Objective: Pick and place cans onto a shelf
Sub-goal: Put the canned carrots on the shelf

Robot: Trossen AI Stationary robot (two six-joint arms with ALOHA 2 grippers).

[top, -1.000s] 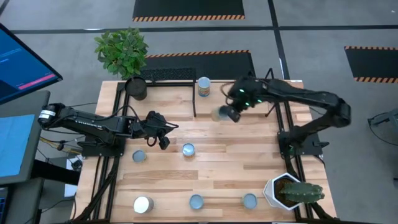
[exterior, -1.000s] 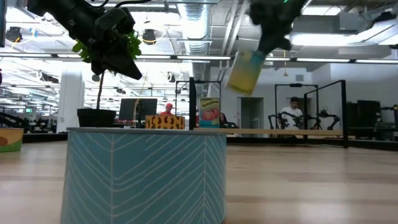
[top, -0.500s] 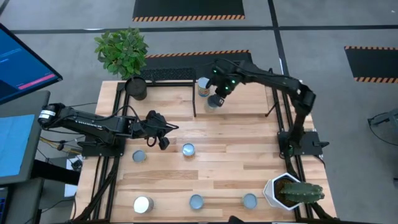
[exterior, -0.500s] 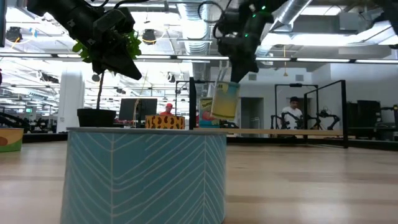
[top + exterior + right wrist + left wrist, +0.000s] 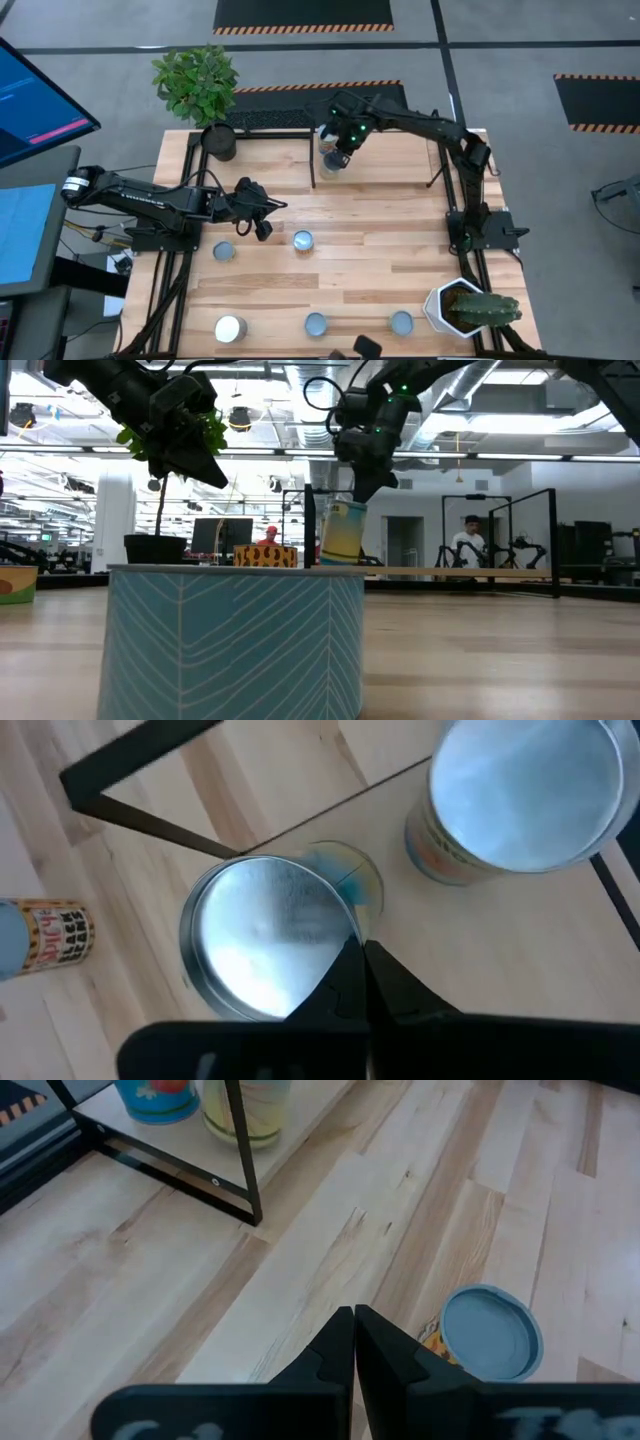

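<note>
The can's silvery top is level with its neighbour's on the shelf board (image 5: 382,166), so the can would stand, and my right gripper needs to release it now.
My right gripper (image 5: 338,155) is over the shelf (image 5: 270,152), a black rod rack with a light board at the table's far side. It is shut on a yellow-labelled can (image 5: 343,532) with a silvery top (image 5: 262,950). Another can (image 5: 520,790) stands on the board right beside it. Several more cans stand on their bases on the table, among them two (image 5: 303,240) (image 5: 224,252) near my left gripper (image 5: 262,226). That gripper hovers shut and holds nothing, a pale-blue-topped can (image 5: 490,1332) just beyond its fingertips. My right gripper pinches the can's top rim (image 5: 345,932) at one edge between its two fingers. The fingers come from above, slanting down. The can hangs below them, almost upright, its bottom (image 5: 340,560) at the level of the shelf board. Whether it rests on the board I cannot tell.
A black plant pot (image 5: 219,142) stands at the table's far left corner. A white cactus pot (image 5: 462,308) is at the near right corner. Three cans (image 5: 229,328) (image 5: 316,324) (image 5: 401,322) line the near edge. One fills the low view (image 5: 235,640).
My right gripper has carried the can toward the table's left and far edge and down, to the shelf and beside the can standing there. The can, which hung tilted, has swung to almost upright at the board's level. My left arm has kept still.
</note>
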